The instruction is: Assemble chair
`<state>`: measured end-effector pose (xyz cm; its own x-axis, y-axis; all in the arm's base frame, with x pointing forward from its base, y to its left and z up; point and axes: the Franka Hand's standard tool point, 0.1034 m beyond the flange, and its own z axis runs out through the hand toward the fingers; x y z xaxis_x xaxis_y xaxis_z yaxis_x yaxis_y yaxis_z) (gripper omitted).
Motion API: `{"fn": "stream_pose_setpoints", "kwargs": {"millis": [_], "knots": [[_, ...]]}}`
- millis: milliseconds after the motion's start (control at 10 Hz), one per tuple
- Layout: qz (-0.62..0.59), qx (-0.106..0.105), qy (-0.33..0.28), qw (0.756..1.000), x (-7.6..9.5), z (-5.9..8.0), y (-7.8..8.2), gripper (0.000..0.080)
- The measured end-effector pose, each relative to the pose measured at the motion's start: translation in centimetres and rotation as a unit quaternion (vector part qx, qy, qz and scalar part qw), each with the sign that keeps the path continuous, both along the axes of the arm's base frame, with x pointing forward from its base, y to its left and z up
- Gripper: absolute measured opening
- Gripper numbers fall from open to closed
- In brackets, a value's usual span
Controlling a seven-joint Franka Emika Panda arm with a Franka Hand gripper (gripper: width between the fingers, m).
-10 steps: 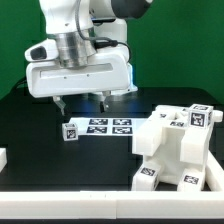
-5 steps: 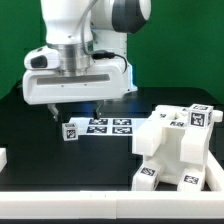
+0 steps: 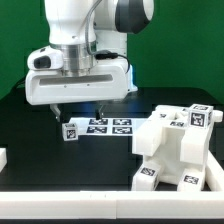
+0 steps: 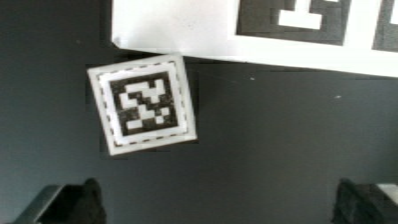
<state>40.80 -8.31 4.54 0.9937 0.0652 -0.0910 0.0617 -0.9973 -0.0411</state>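
My gripper matches the small white part's tilt next, to assemble the chair. Then it grabs the part by opposite sides on either side of its tag [image 3: 70,131].
My gripper [image 3: 80,112] is open and empty, hanging above the exterior view's left end of the marker board [image 3: 105,126]. A small white chair part with a black-and-white tag [image 3: 70,131] lies on the black table just below it, at the board's left end. In the wrist view this part [image 4: 143,105] lies slightly tilted beside the board's corner [image 4: 178,30], ahead of my gripper [image 4: 222,205]. The two dark fingertips [image 4: 71,205] stand wide apart with nothing between them. A large white tagged chair assembly [image 3: 175,150] stands at the exterior view's right.
Another white part [image 3: 3,158] shows at the exterior view's left edge. The table's front edge runs along the bottom of the exterior view. A green wall stands behind the arm.
The gripper has moved a little down and toward the exterior view's left, closer to the small tagged part. The jaws have stayed open. No part has moved.
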Motion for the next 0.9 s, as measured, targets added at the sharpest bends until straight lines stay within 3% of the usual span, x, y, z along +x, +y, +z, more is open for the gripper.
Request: {"fn": "stream_pose_setpoints", "kwargs": {"millis": [400,900], "knots": [[0.032,-0.025,-0.032,0.999,0.2,0.1,-1.1,0.0648],[0.056,-0.029,-0.029,0.998,-0.5,-0.5,-2.0,0.0648]]}}
